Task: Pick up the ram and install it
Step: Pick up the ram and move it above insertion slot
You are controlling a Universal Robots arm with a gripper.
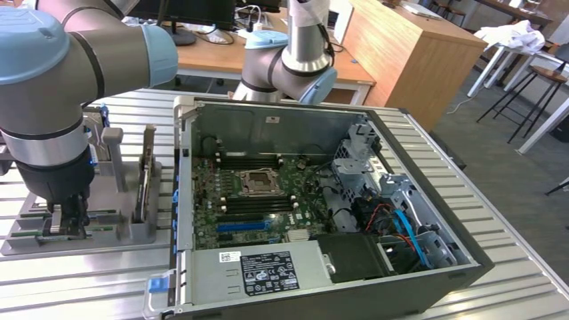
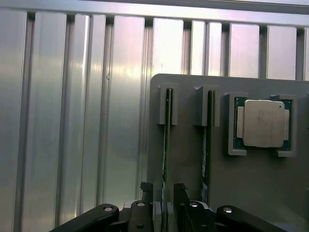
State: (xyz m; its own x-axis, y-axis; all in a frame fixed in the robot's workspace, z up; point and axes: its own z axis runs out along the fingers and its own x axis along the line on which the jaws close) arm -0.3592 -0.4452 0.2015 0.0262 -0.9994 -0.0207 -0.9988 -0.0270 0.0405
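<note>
The ends of the ram (image 2: 166,135) are held by the holder's grey posts, so my gripper should grab the part of the ram between those posts next.
The ram (image 2: 166,135) is a thin green stick standing on edge in a slot of the grey holder (image 2: 186,159). A second stick (image 2: 208,135) stands in the neighbouring slot. My gripper (image 2: 163,193) is open, with one fingertip (image 2: 147,189) on each side of the first stick and a small gap on both sides. In the exterior view my gripper (image 1: 69,223) points straight down into the holder (image 1: 116,193), at that view's left. The open computer case (image 1: 418,267) lies beside it, and the motherboard's dark memory slots (image 1: 258,203) are bare.
A square silver processor (image 2: 263,123) sits in its own pocket of the holder, beside the sticks. A circuit card (image 1: 142,183) stands upright in the holder near the case wall. The ribbed metal table (image 1: 516,267) carries everything. A second arm (image 1: 298,47) stands behind the case.
</note>
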